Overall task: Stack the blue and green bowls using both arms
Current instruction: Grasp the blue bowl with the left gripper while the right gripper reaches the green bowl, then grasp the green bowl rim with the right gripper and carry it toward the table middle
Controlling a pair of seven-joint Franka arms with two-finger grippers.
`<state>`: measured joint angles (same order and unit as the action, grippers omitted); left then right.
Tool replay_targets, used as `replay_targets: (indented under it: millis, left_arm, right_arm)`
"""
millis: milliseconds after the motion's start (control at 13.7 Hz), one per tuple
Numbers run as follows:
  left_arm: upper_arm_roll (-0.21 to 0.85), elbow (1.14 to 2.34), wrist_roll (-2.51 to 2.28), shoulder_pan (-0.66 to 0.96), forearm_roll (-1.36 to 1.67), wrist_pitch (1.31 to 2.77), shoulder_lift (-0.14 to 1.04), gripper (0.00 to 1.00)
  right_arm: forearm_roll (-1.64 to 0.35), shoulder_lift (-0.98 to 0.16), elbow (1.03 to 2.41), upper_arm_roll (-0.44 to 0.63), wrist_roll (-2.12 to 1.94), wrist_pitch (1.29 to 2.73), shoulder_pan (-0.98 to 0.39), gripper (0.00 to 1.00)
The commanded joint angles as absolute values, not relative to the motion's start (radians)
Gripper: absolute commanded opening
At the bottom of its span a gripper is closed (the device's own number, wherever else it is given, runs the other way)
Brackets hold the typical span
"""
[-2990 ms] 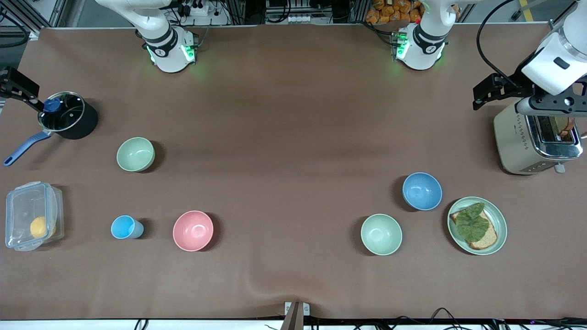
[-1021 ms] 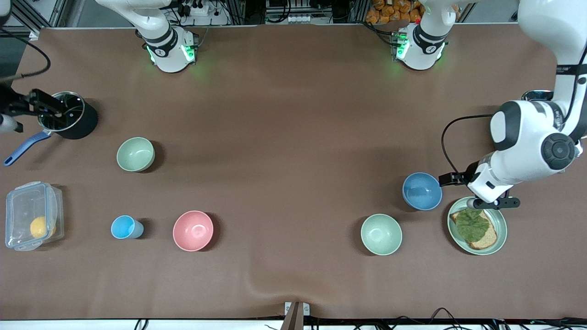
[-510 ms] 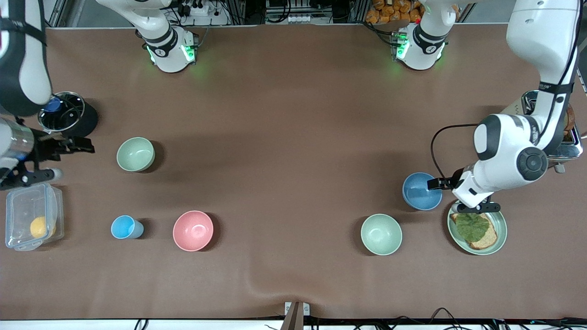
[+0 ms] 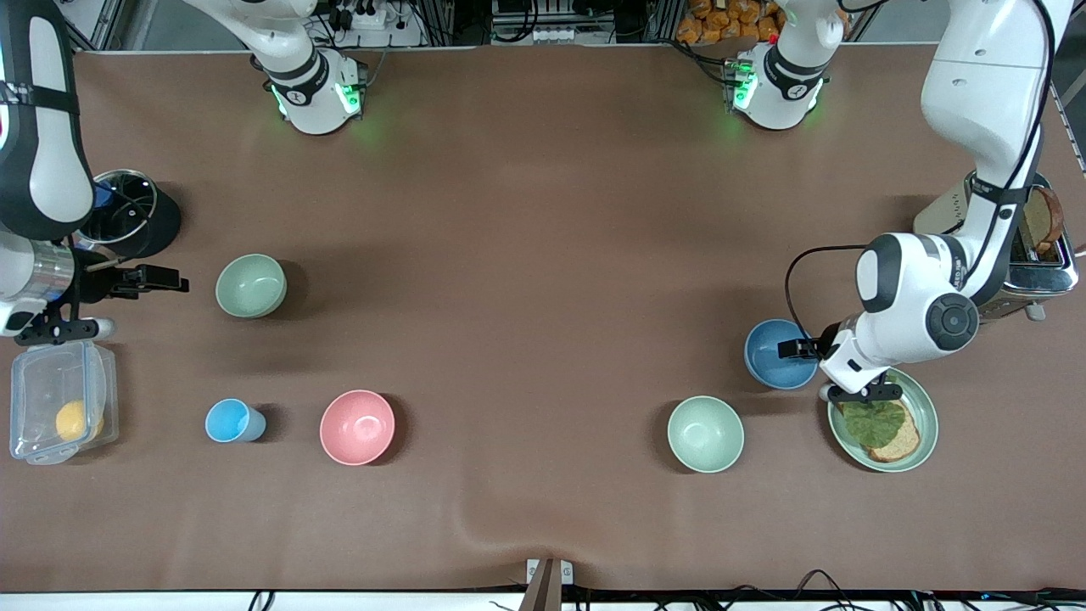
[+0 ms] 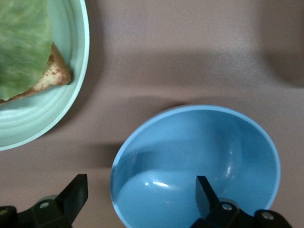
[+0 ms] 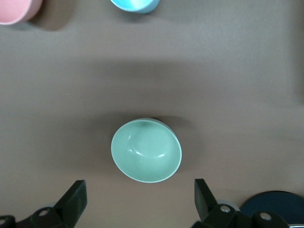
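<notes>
The robot's right gripper needs to grab the green bowl by its rim (image 4: 280, 268) next, so that it can stack the bowl with the blue bowl (image 4: 776, 356).
The blue bowl (image 4: 776, 356) stands upright beside the green plate, toward the left arm's end of the table. My left gripper (image 4: 819, 373) is open above the bowl's plate-side rim. In the left wrist view the blue bowl (image 5: 199, 156) fills the lower middle and right and the left gripper (image 5: 140, 199) has one finger outside the rim and one over the inside. A green bowl (image 4: 250, 286) stands near the pot. My right gripper (image 4: 85, 305) is open and empty in the air between pot and box, short of the bowl (image 6: 146, 150); the right wrist view shows the gripper (image 6: 137, 204).
A second green bowl (image 4: 705, 434) stands nearer the front camera than the blue bowl. The green plate (image 4: 925, 424) holds bread and a leaf. A toaster (image 4: 1018, 263), a black pot (image 4: 140, 225), a clear box (image 4: 59, 399), a light-blue cup (image 4: 231, 421) and a pink bowl (image 4: 357, 427) stand around.
Both arms swung in from the table's ends. The left gripper came from the toaster down over the blue bowl's rim. The right gripper moved from the pot toward the green bowl.
</notes>
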<state>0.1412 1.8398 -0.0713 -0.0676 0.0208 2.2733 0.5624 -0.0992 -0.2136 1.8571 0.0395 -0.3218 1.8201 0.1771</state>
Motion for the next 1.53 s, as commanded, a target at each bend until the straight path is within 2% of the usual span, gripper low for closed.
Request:
replay_targets:
  millis: [0, 73, 146, 510, 729, 875, 948, 1021, 1240, 1312, 1385, 1458]
  left_arm:
    - [0.144, 1.832, -0.060, -0.071, 0.000, 2.293, 0.578, 0.39]
    - [0.144, 1.832, -0.060, -0.072, -0.002, 2.293, 0.578, 0.06]
    - [0.144, 1.832, -0.060, -0.072, 0.000, 2.293, 0.578, 0.00]
    - [0.144, 1.832, -0.060, -0.075, 0.000, 2.293, 0.571, 0.00]
    - [0.144, 1.832, -0.060, -0.078, 0.000, 2.290, 0.545, 0.00]
    - [0.144, 1.830, -0.060, -0.080, 0.000, 2.284, 0.513, 0.00]
    - [0.144, 1.829, -0.058, -0.080, 0.000, 2.284, 0.494, 0.00]
    - [0.144, 1.829, -0.057, -0.084, 0.002, 2.283, 0.474, 0.00]
    - [0.147, 1.825, -0.058, -0.106, 0.031, 2.258, 0.413, 0.00]
    - [0.146, 1.824, -0.058, -0.107, 0.063, 2.257, 0.400, 0.00]
    - [0.146, 1.824, -0.060, -0.112, 0.089, 2.256, 0.387, 0.00]
    - [0.146, 1.824, -0.060, -0.121, 0.113, 2.255, 0.377, 0.00]
  right_arm:
    - [-0.120, -0.147, 2.012, 0.023, -0.325, 1.928, 0.205, 1.00]
    - [-0.120, -0.144, 2.048, 0.023, -0.325, 1.969, 0.207, 1.00]
    - [-0.120, -0.144, 2.077, 0.023, -0.327, 2.000, 0.218, 1.00]
    - [-0.155, -0.158, 2.203, 0.023, -0.440, 2.189, 0.273, 0.98]
    - [-0.155, -0.166, 2.311, 0.021, -0.443, 2.363, 0.268, 0.89]
    - [-0.155, -0.178, 2.354, 0.021, -0.445, 2.439, 0.265, 0.79]
    - [-0.155, -0.179, 2.368, 0.020, -0.445, 2.459, 0.264, 0.68]
    - [-0.155, -0.181, 2.381, 0.020, -0.445, 2.477, 0.264, 0.62]
    - [-0.156, -0.207, 2.396, 0.018, -0.445, 2.514, 0.264, 0.55]
    - [-0.156, -0.210, 2.413, 0.017, -0.445, 2.537, 0.264, 0.45]
    - [-0.156, -0.213, 2.427, 0.017, -0.443, 2.569, 0.264, 0.43]
    - [-0.156, -0.218, 2.437, 0.017, -0.445, 2.592, 0.264, 0.37]
